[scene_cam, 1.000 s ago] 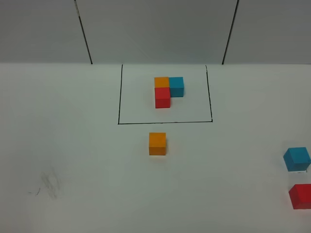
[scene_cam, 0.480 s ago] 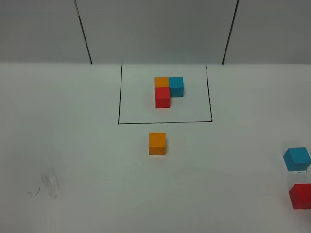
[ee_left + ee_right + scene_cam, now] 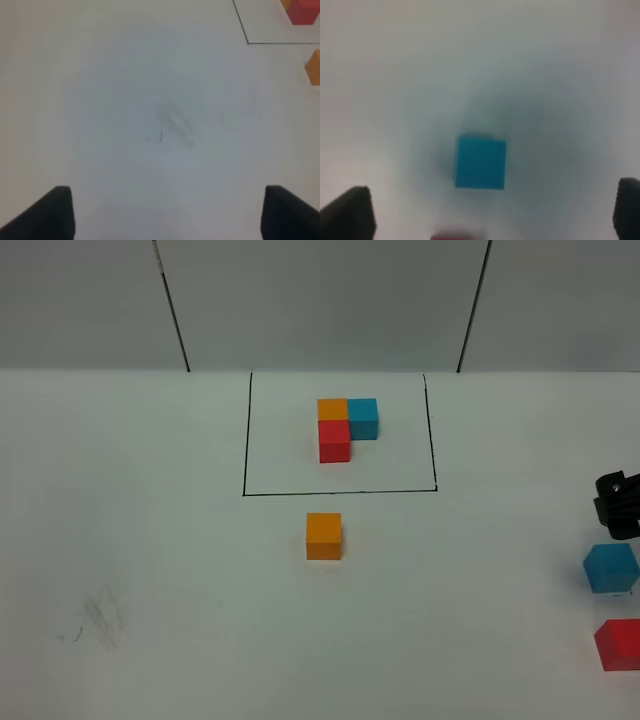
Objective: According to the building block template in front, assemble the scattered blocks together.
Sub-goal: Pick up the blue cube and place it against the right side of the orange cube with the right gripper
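The blue cube (image 3: 611, 568) needs to be joined to the loose orange cube (image 3: 324, 536). My right gripper should next pick up the blue cube by its opposite sides.
The template (image 3: 346, 427) of joined orange, blue and red cubes sits in an L inside a black drawn rectangle (image 3: 245, 440) at the back middle. A loose orange cube (image 3: 324, 536) lies just in front of the frame. A loose blue cube (image 3: 611, 568) and a loose red cube (image 3: 620, 644) lie at the right edge. My right gripper (image 3: 619, 505) shows as a black part just behind the blue cube. In the right wrist view the blue cube (image 3: 480, 163) lies between the wide-apart fingertips (image 3: 347, 210). My left gripper (image 3: 165, 210) is open over bare table.
A faint grey smudge (image 3: 103, 618) marks the white table at the front left. It also shows in the left wrist view (image 3: 175, 125). Two dark seams run up the grey back wall (image 3: 320, 300).
My right gripper has come into the high view at the right edge, just behind the blue cube. The cubes have not moved.
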